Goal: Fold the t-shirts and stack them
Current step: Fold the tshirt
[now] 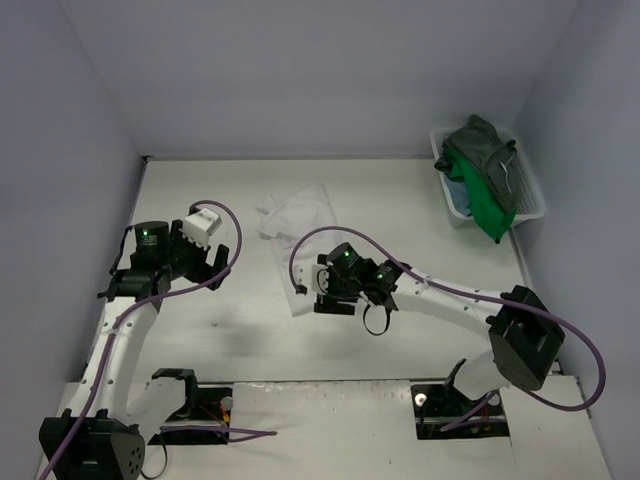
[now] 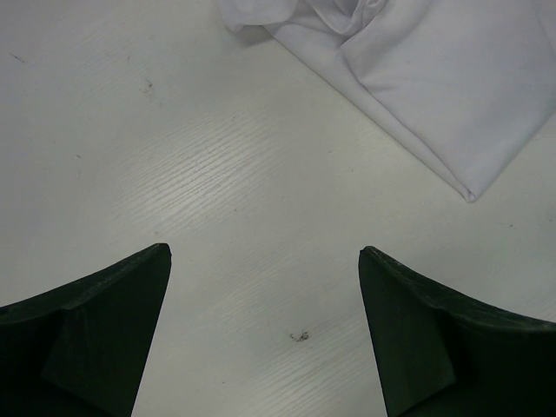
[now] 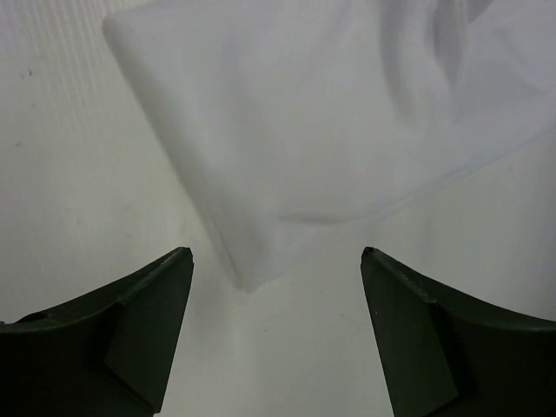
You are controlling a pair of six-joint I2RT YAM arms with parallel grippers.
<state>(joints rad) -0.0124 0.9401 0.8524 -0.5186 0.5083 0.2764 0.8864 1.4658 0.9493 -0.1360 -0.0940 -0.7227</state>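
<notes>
My right gripper pinches the middle of the t-shirt's near edge next, to fold the near end of the white t-shirt point(image 1: 292, 222) over the rest.
A white t-shirt point(image 1: 292, 222) lies partly folded and rumpled in the middle of the table. My right gripper point(image 1: 322, 293) is open and empty just above the shirt's near corner. In the right wrist view that corner point(image 3: 248, 280) points between my fingers, with the gripper point(image 3: 276, 258) low over it. My left gripper point(image 1: 213, 262) is open and empty over bare table, left of the shirt. In the left wrist view point(image 2: 265, 261) the shirt's folded edge point(image 2: 434, 95) lies ahead to the right. A dark grey-green shirt point(image 1: 487, 145), a bright green one point(image 1: 487, 207) and a teal-blue one point(image 1: 458, 192) sit in the basket.
A white plastic mesh basket point(image 1: 440, 138) stands at the back right corner, with the shirts hanging over its rim. Pale walls close in the table at the back and both sides. A purple cable loops off each arm.
</notes>
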